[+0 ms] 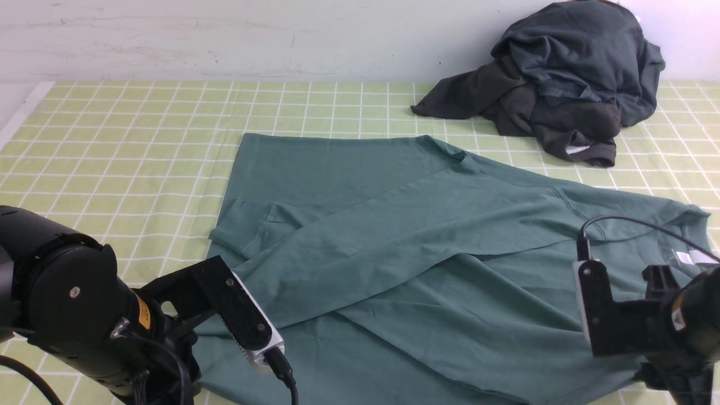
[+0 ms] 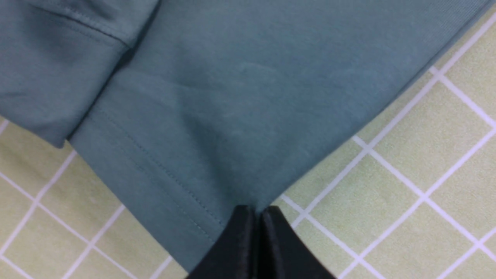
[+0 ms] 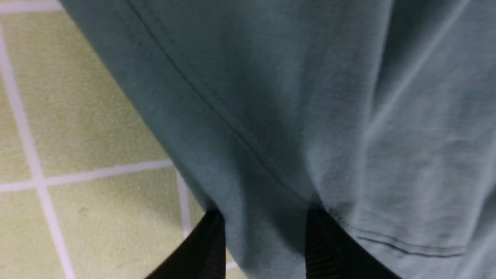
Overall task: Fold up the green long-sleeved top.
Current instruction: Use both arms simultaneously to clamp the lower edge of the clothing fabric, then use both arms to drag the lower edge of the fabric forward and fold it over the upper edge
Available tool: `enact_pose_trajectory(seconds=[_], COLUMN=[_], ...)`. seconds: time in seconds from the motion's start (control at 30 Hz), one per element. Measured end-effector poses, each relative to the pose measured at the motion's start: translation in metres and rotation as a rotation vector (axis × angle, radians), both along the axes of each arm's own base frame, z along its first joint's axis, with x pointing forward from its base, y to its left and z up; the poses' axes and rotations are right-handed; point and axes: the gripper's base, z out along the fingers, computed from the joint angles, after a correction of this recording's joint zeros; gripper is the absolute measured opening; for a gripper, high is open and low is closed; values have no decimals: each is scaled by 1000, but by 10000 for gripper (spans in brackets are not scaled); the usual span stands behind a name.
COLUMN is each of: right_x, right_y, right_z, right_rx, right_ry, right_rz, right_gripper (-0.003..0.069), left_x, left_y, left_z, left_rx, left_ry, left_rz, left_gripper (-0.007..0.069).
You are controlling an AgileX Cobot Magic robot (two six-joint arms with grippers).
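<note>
The body of the green long-sleeved top (image 1: 418,324) needs to be folded in half, so my right gripper should next grip the top by its side edge near the shoulder (image 1: 624,378).
The green long-sleeved top (image 1: 394,242) lies spread on the checked table, both sleeves folded across its body, and its white neck label (image 1: 683,257) is at the right. My left gripper (image 2: 257,211) is shut on the near left hem corner of the top (image 2: 217,116), low over the table. My right gripper (image 3: 265,217) is at the near right edge by the shoulder. Its jaws stand apart with a bunched fold of the green fabric (image 3: 294,116) between them. In the front view both sets of fingertips are hidden under the arms.
A pile of dark charcoal-grey garments (image 1: 568,79) lies at the far right against the wall. The green-and-white checked tablecloth (image 1: 124,135) shows to the left and behind the top. The left arm's wrist camera (image 1: 250,323) hangs over the top's near left part.
</note>
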Motion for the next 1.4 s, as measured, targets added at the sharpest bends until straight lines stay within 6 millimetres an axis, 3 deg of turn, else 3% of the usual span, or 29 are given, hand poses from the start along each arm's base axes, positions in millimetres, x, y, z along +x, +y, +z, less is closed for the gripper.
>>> enact_pose_trajectory(seconds=[0.17, 0.43, 0.5, 0.63, 0.8, 0.97, 1.03, 1.2, 1.23, 1.33, 1.4], right_x=[3, 2, 2, -1, 5, 39, 69, 113, 133, 161, 172], right_y=[-1, 0, 0, -2, -2, -5, -14, -29, -34, -38, -38], right_z=[-4, -5, -2, 9, 28, 62, 74, 77, 75, 69, 66], right_rx=[-18, 7, 46, 125, 187, 291, 359, 409, 419, 425, 423], right_ry=[9, 13, -9, -62, -139, -282, -362, -406, -417, -419, -417], right_rz=[-11, -81, -197, -423, -560, -677, -742, -829, -855, -886, -892], right_gripper=[255, 48, 2, -6, -6, -6, -6, -6, -6, -6, -6], left_x=[0, -2, -4, -3, 7, 40, 68, 123, 150, 192, 208], left_y=[0, -2, -1, 1, 3, 0, -6, -17, -19, -20, -20], left_z=[0, 0, 7, 32, 55, 64, 63, 63, 59, 49, 42], left_rx=[-3, -25, -36, -67, -100, -70, -25, -7, -10, -22, -18], left_ry=[1, 25, 28, -57, -158, -262, -313, -375, -381, -388, -385], left_rz=[3, 27, 56, 111, 243, 384, 410, 468, 511, 557, 565], left_gripper=[-3, -3, -3, -3, -3, -3, -3, -3, -3, -3, -3])
